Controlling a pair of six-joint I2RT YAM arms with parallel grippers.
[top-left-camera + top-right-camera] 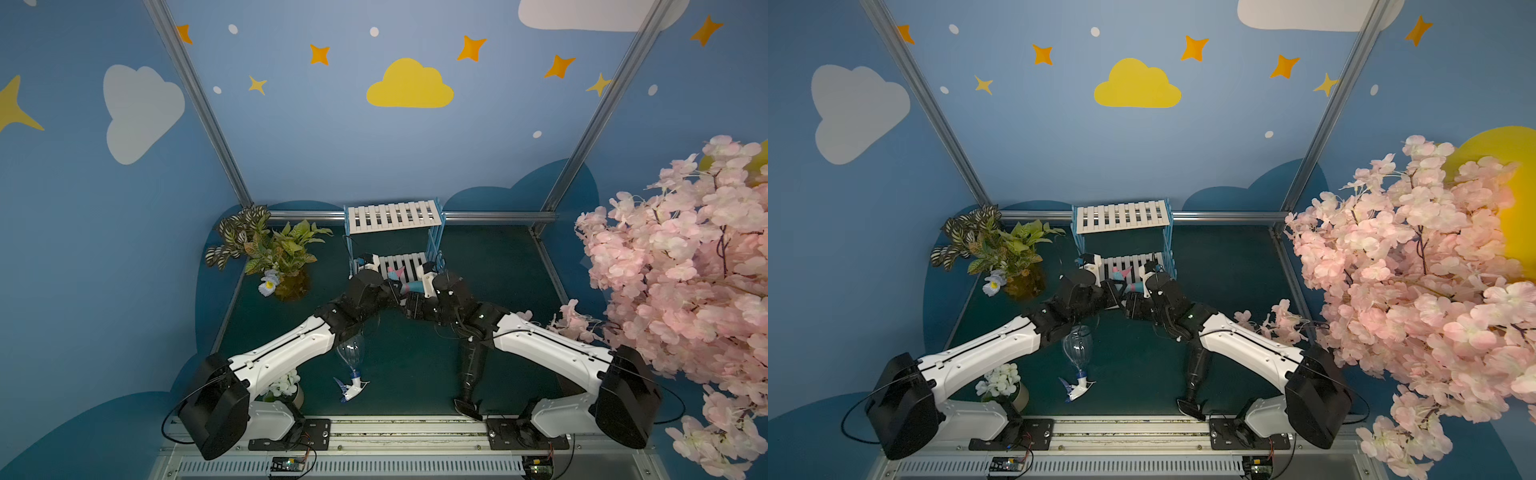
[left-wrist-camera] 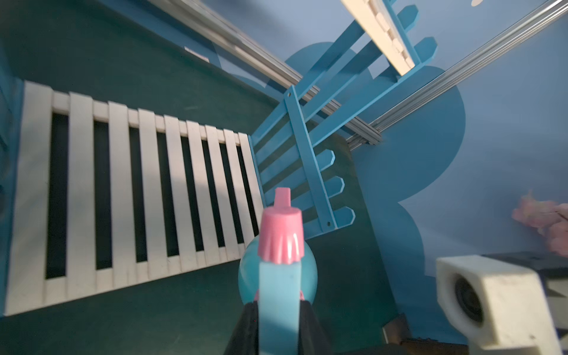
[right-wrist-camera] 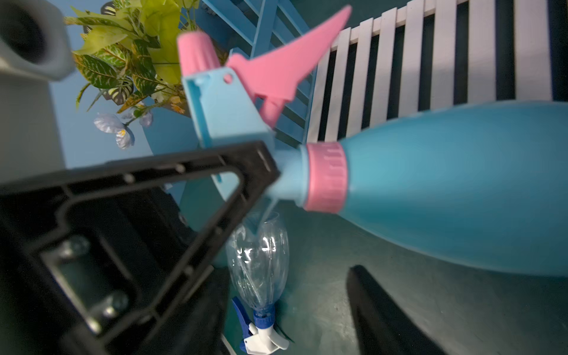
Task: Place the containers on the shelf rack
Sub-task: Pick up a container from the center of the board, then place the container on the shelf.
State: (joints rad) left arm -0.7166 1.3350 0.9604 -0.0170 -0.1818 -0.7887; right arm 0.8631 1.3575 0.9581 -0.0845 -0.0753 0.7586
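The light blue bottle's body (image 2: 249, 277) is outside the lower shelf's front edge (image 2: 188, 261). I should move it inward before my left gripper lets go of it.
The light blue bottle (image 1: 413, 286) with pink trim hangs sideways at the front of the shelf rack (image 1: 395, 216), by its lower shelf (image 2: 123, 184). My left gripper (image 2: 279, 307) is shut on its spray head (image 2: 278, 276). My right gripper (image 1: 409, 302) is open just below the bottle's body (image 3: 461, 184), one black finger (image 3: 384, 310) apart from it. The clear bottle (image 1: 351, 353) lies on the table, partly under the left arm. Under the right arm lies the smoky black bottle (image 1: 471, 365). Both white slatted shelves are bare in both top views.
Leafy potted plants (image 1: 270, 249) stand left of the rack, and a small white-flower pot (image 1: 282, 386) sits by the left arm's base. A pink blossom tree (image 1: 685, 270) overhangs the table's right edge. Metal frame posts border the green mat (image 1: 407, 365).
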